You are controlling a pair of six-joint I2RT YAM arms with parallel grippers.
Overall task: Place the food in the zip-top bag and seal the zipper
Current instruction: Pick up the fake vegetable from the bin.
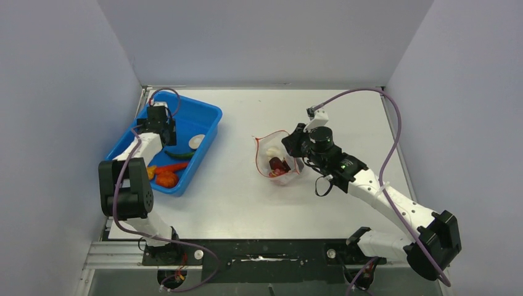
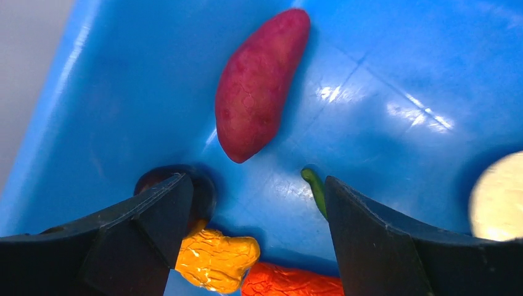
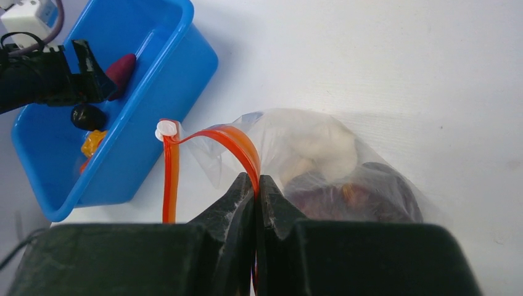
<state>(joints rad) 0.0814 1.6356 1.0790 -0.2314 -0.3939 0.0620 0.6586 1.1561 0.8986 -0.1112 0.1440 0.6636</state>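
The sweet potato's far end should stay free to go into the zip-top bag (image 1: 277, 161). My left gripper needs to pick up the sweet potato next, across its width near its closer end.
The clear zip-top bag (image 1: 277, 161) lies mid-table with its mouth open; white and dark food pieces (image 3: 321, 148) sit inside it. My right gripper (image 3: 256, 182) is shut on the red zipper (image 3: 237, 140) at one mouth edge; it also shows in the top view (image 1: 296, 143). A white slider (image 3: 164, 129) sits on the strip. My left gripper (image 2: 256, 203) is open and empty inside the blue bin (image 1: 206, 117). A purple sweet potato (image 2: 259, 83) lies just ahead of it. A dark piece (image 2: 197, 188), an orange piece (image 2: 216, 259), a red piece (image 2: 290, 283), a green piece (image 2: 316, 190) and a white piece (image 2: 499, 197) lie around its fingers.
The blue bin (image 3: 179, 68) stands at the table's left back, close to the left wall. Grey walls enclose the table on three sides. The right arm's purple cable (image 1: 395, 123) loops above the table's right part.
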